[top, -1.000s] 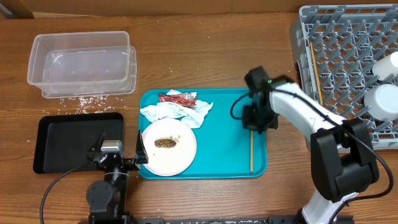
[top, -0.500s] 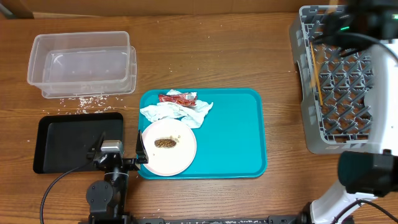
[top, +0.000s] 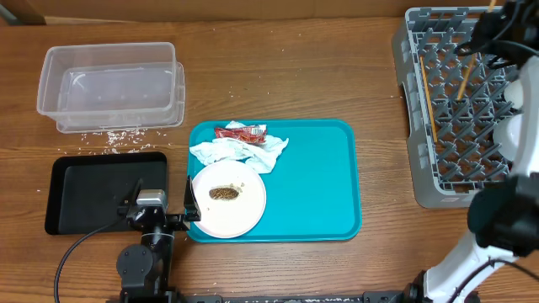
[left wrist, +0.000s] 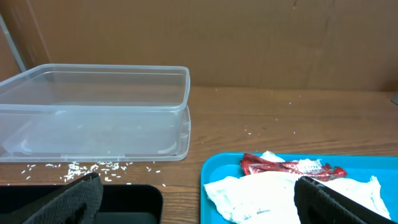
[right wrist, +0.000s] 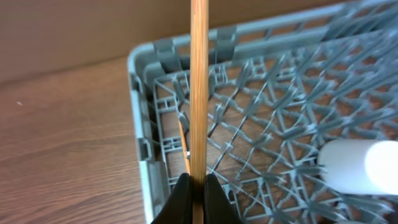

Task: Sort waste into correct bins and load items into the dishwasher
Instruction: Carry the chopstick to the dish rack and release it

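Note:
The held chopstick tilts above the rack (top: pixel 438 181) and is short of the second chopstick along its side. My right gripper should lower the held chopstick about 11 cm and move it about 4 cm to the left, toward the second one, before letting go of it.
My right gripper (right wrist: pixel 198 186) is shut on a thin wooden chopstick (right wrist: pixel 199 93) and holds it tilted above the grey dish rack (right wrist: pixel 261 143); the overhead view shows the gripper (top: pixel 488 32), the chopstick (top: pixel 466 76) and the rack (top: pixel 438 181). A second chopstick (top: pixel 427 88) lies in the rack. My left gripper (left wrist: pixel 205 208) is open and empty, low between the black tray (left wrist: pixel 134 199) and the white napkin (left wrist: pixel 273 193). The red wrapper (top: pixel 240 132) and napkin (top: pixel 238 151) lie on the turquoise tray. A brown scrap (top: pixel 223 193) sits on the white plate (top: pixel 244 215).
The clear tub (top: pixel 109 84) stands at the back left, with loose rice grains (top: pixel 109 136) on the table before it. The black tray (top: pixel 84 198) is at the front left. White tableware (top: pixel 515 126) sits in the rack's right side. The turquoise tray (top: pixel 320 185) lies mid-table.
My right gripper has carried the chopstick from the turquoise tray up to the rack, then shifted right over it. The left arm has not moved.

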Robot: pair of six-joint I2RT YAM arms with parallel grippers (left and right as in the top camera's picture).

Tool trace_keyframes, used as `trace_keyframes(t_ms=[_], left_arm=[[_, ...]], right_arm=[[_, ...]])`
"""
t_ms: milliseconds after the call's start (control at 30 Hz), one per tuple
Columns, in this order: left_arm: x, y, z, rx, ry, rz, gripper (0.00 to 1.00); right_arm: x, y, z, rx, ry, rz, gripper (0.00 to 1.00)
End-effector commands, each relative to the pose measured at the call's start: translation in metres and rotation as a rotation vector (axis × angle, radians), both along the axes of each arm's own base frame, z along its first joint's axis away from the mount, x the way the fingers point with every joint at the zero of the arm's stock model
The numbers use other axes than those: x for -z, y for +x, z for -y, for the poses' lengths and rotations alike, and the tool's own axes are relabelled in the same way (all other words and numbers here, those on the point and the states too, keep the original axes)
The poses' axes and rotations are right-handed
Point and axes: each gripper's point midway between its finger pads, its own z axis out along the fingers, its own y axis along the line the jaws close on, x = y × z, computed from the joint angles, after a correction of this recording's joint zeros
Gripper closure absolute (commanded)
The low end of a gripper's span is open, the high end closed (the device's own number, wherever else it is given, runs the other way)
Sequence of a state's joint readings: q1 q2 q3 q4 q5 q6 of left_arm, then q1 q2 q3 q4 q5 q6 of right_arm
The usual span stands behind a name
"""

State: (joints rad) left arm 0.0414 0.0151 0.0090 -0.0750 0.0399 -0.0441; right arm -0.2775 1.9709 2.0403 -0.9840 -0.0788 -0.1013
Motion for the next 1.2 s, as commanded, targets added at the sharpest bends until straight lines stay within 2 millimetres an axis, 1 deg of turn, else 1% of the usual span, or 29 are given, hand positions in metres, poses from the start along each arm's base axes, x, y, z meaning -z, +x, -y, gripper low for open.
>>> trace_keyframes(t_ms=[0,33,100,133,200,233,367,400,433,467,500,533,633,733,800,833,867,933,967,1000,1067,1167], left_arm=[[0.0,0.0,-0.002,-0.009,0.022,0.004,0.0],[0.0,0.0,-0.002,-0.009,0.023,0.004,0.0],[0.0,0.0,-0.002,-0.009,0.022,0.004,0.0],[0.0,0.0,-0.002,-0.009,0.022,0.004,0.0],[0.0,0.0,-0.002,-0.009,0.023,0.004,0.0],[0.0,0.0,-0.002,-0.009,0.023,0.004,0.0],[0.0,0.0,-0.002,-0.009,0.023,0.003,0.0],[0.0,0.0,-0.002,-0.009,0.022,0.004,0.0],[0.0,0.0,-0.002,-0.009,0.023,0.004,0.0],[0.0,0.0,-0.002,-0.009,0.022,0.004,0.0],[0.0,0.0,-0.002,-0.009,0.023,0.004,0.0],[0.0,0.0,-0.002,-0.009,0.022,0.003,0.0],[0.0,0.0,-0.002,-0.009,0.023,0.004,0.0],[0.0,0.0,-0.002,-0.009,0.022,0.004,0.0],[0.0,0.0,-0.002,-0.009,0.022,0.003,0.0],[0.0,0.0,-0.002,-0.009,0.022,0.004,0.0],[0.0,0.0,-0.002,-0.009,0.022,0.004,0.0],[0.0,0.0,-0.002,-0.009,0.022,0.004,0.0],[0.0,0.0,-0.002,-0.009,0.022,0.004,0.0],[0.0,0.0,-0.002,-0.009,0.022,0.004,0.0],[0.0,0.0,-0.002,-0.009,0.022,0.004,0.0],[0.0,0.0,-0.002,-0.009,0.022,0.004,0.0]], right_arm=[[0.061,0.012,-0.008,-0.032,0.026,-0.108,0.96],[0.075,0.015,-0.011,-0.04,0.032,-0.133,0.96],[0.085,0.019,-0.015,-0.048,0.036,-0.148,0.96],[0.086,0.02,-0.017,-0.052,0.037,-0.148,0.96],[0.086,0.022,-0.026,-0.099,0.037,-0.142,0.96],[0.085,0.025,-0.035,-0.141,0.033,-0.134,0.95],[0.086,0.026,-0.049,-0.184,0.02,-0.142,0.9],[0.086,0.026,-0.051,-0.187,0.019,-0.142,0.87],[0.086,0.027,-0.053,-0.191,0.019,-0.141,0.8],[0.086,0.027,-0.054,-0.193,0.019,-0.141,0.68],[0.086,0.027,-0.055,-0.194,0.019,-0.141,0.5],[0.086,0.026,-0.055,-0.194,0.02,-0.143,0.41],[0.089,0.02,-0.058,-0.176,0.051,-0.169,0.35],[0.087,0.008,-0.072,-0.17,0.152,-0.201,0.35],[0.081,0.0,-0.087,-0.188,0.242,-0.211,0.36],[0.073,-0.007,-0.101,-0.22,0.319,-0.215,0.38],[0.068,-0.012,-0.109,-0.23,0.361,-0.218,0.38],[0.047,-0.029,-0.133,-0.293,0.489,-0.223,0.39],[0.04,-0.035,-0.139,-0.309,0.52,-0.224,0.39],[0.028,-0.044,-0.147,-0.331,0.564,-0.226,0.39],[0.011,-0.061,-0.156,-0.346,0.6,-0.232,0.38],[-0.011,-0.083,-0.154,-0.329,0.563,-0.23,0.36]])
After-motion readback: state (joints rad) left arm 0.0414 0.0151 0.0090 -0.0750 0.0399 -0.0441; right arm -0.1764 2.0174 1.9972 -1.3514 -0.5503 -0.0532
